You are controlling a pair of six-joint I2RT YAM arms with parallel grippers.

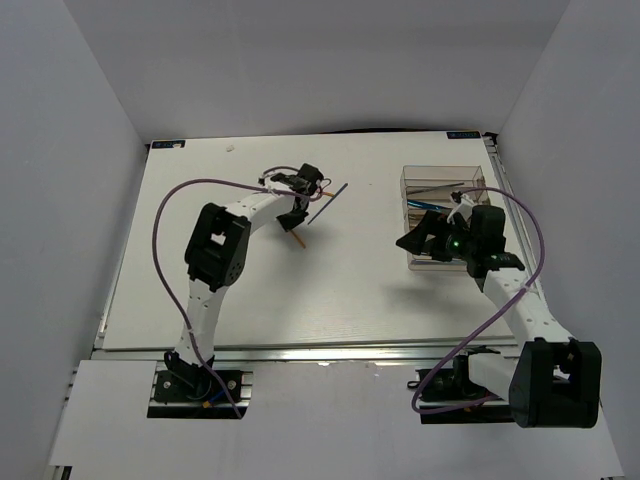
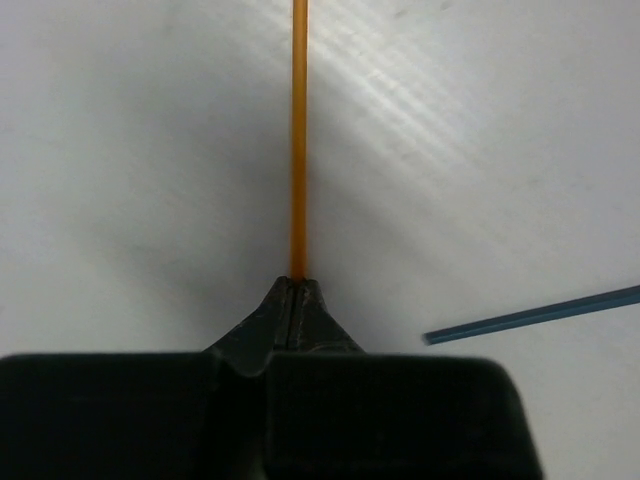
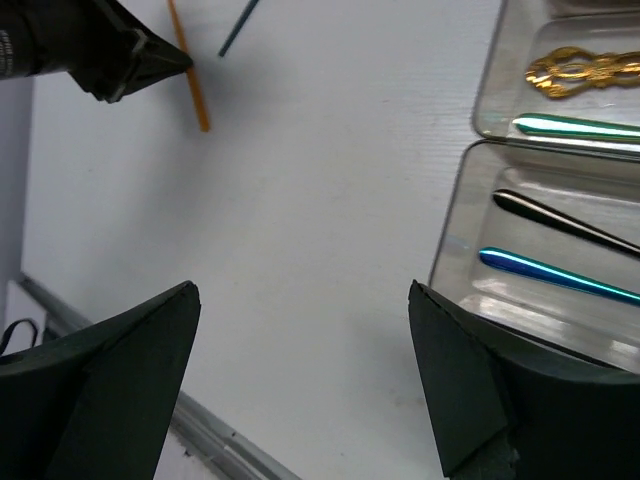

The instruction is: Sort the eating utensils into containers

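Note:
My left gripper leaves part of the orange chopstick (image 1: pixel 298 240) (image 3: pixel 199 102) free. My right gripper needs to reach and grab that part to sort the chopstick into the container.
My left gripper (image 2: pixel 297 283) is shut on the middle of an orange chopstick (image 2: pixel 298 150), which runs straight out from the fingertips. From above, the left gripper (image 1: pixel 297 212) is at mid-table and the orange chopstick (image 1: pixel 298 240) pokes out toward the near side. A dark blue chopstick (image 1: pixel 328 203) lies just right of it on the table (image 2: pixel 540 315). My right gripper (image 3: pixel 300 290) is open and holds nothing, hovering by the left edge of the clear containers (image 3: pixel 460 215). A gold handle (image 3: pixel 580 72), a teal one (image 3: pixel 575 127), a black one (image 3: pixel 560 220) and a blue one (image 3: pixel 555 275) lie in the compartments.
The clear containers (image 1: pixel 440 175) stand at the right rear of the white table. My right arm (image 1: pixel 500 290) reaches in beside them. White walls close in the table on three sides. A metal rail (image 1: pixel 330 352) runs along the near edge.

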